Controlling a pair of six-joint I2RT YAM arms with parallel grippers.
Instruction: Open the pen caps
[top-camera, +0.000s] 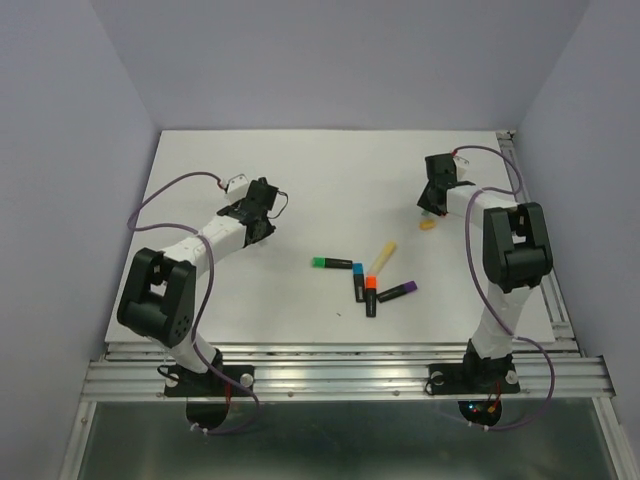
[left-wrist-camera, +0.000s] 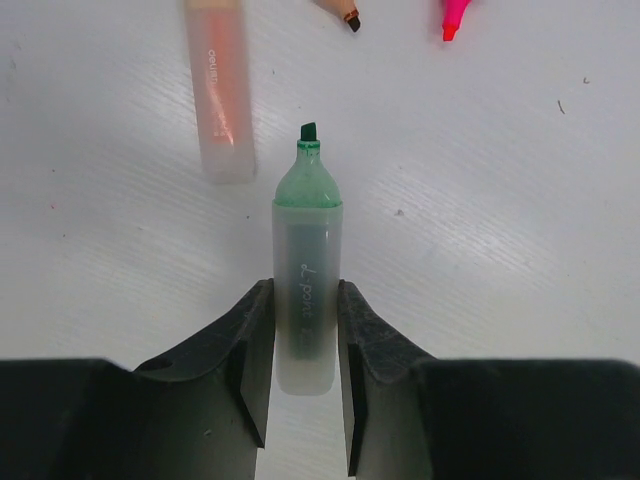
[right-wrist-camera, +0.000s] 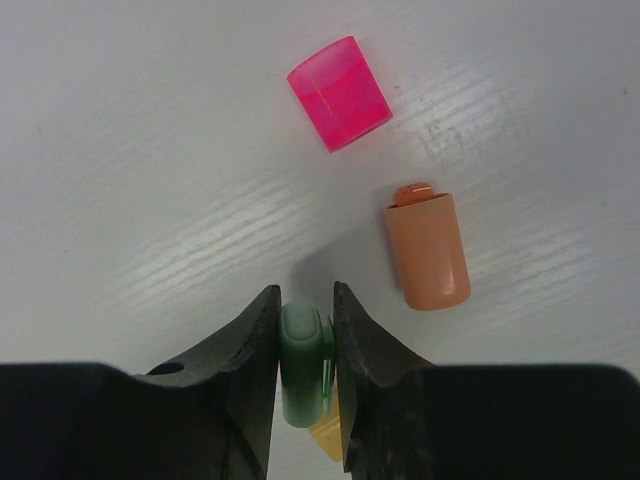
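My right gripper should release the green cap (right-wrist-camera: 303, 365): it would land on the flat table beside the peach cap, among the loose caps.
My left gripper (left-wrist-camera: 305, 300) is shut on a pale translucent barrel (left-wrist-camera: 306, 250) with a bare green tip, at the far left of the table (top-camera: 262, 200). My right gripper (right-wrist-camera: 305, 305) is shut on a green cap (right-wrist-camera: 303, 365) at the far right (top-camera: 435, 203). A pink cap (right-wrist-camera: 340, 92) and a peach cap (right-wrist-camera: 428, 250) lie on the table just beyond it. A yellow-orange cap (right-wrist-camera: 326, 437) shows under the jaws. The yellow-orange cap also shows in the top view (top-camera: 428, 225).
Several capped pens lie mid-table: green-capped (top-camera: 335, 263), blue-capped (top-camera: 357, 283), orange-capped (top-camera: 371, 296), purple (top-camera: 397, 292) and yellow (top-camera: 382, 258). A peach barrel (left-wrist-camera: 220, 90), a pink tip (left-wrist-camera: 455, 18) and a dark tip (left-wrist-camera: 345, 15) lie beyond my left gripper.
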